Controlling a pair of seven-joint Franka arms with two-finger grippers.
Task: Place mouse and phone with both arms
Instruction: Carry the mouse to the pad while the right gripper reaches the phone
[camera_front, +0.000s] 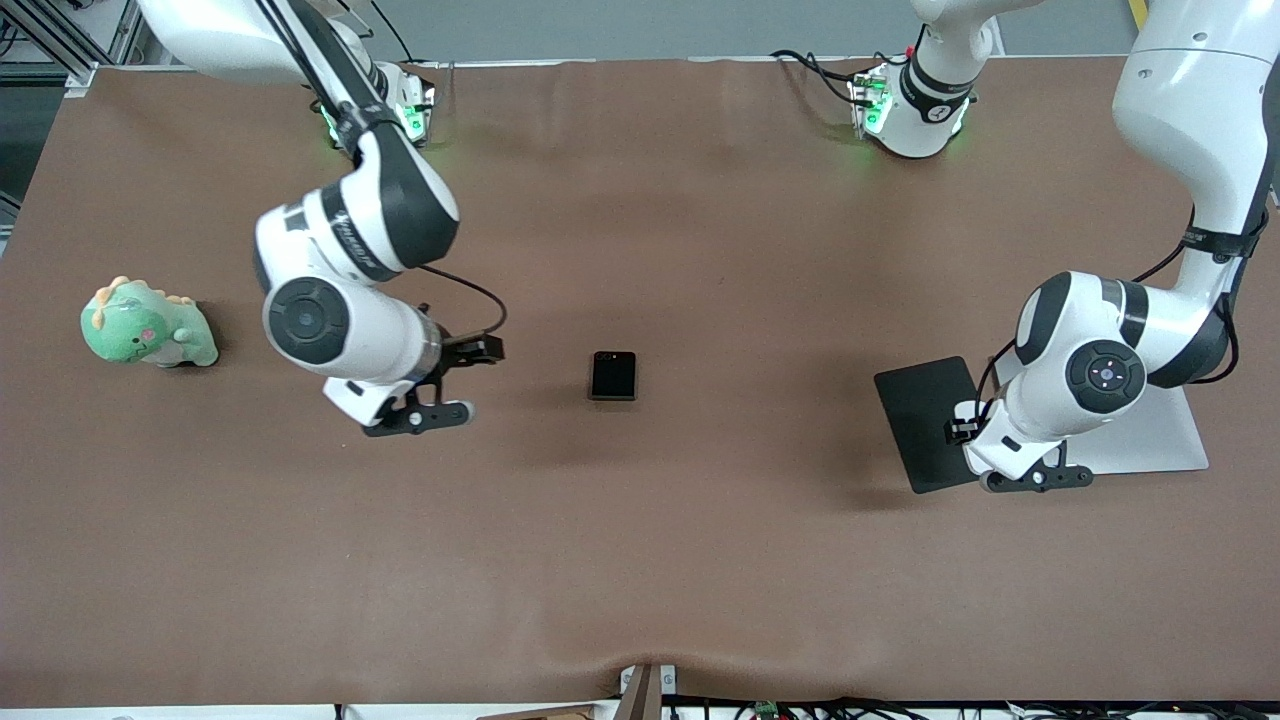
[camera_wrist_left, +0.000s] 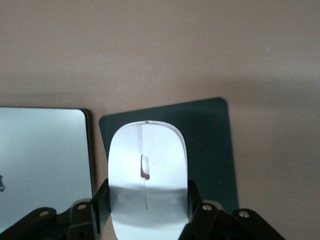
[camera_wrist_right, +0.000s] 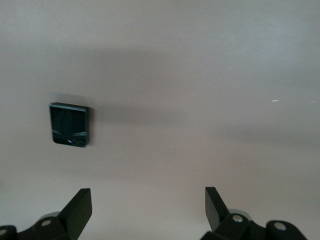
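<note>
My left gripper needs to bring the white mouse (camera_wrist_left: 147, 175) down before releasing it: in the left wrist view the mouse hangs above the black mouse pad (camera_wrist_left: 206, 145).
The white mouse (camera_wrist_left: 147, 170) sits between the fingers of my left gripper (camera_wrist_left: 148, 200), which is shut on it and holds it over the black mouse pad (camera_wrist_left: 210, 150). In the front view the left gripper (camera_front: 1010, 452) hangs over the pad (camera_front: 920, 415), and the hand hides the mouse. The small black phone (camera_front: 613, 375) lies flat at the table's middle. My right gripper (camera_front: 400, 400) is open and empty over bare table, beside the phone toward the right arm's end. The right wrist view shows the phone (camera_wrist_right: 70, 124) ahead of the open gripper (camera_wrist_right: 147, 199) and off to one side.
A silver closed laptop (camera_front: 1160, 440) lies beside the mouse pad at the left arm's end; it also shows in the left wrist view (camera_wrist_left: 45, 165). A green plush dinosaur (camera_front: 148, 325) sits near the right arm's end. The brown table (camera_front: 640, 560) is bare nearer the front camera.
</note>
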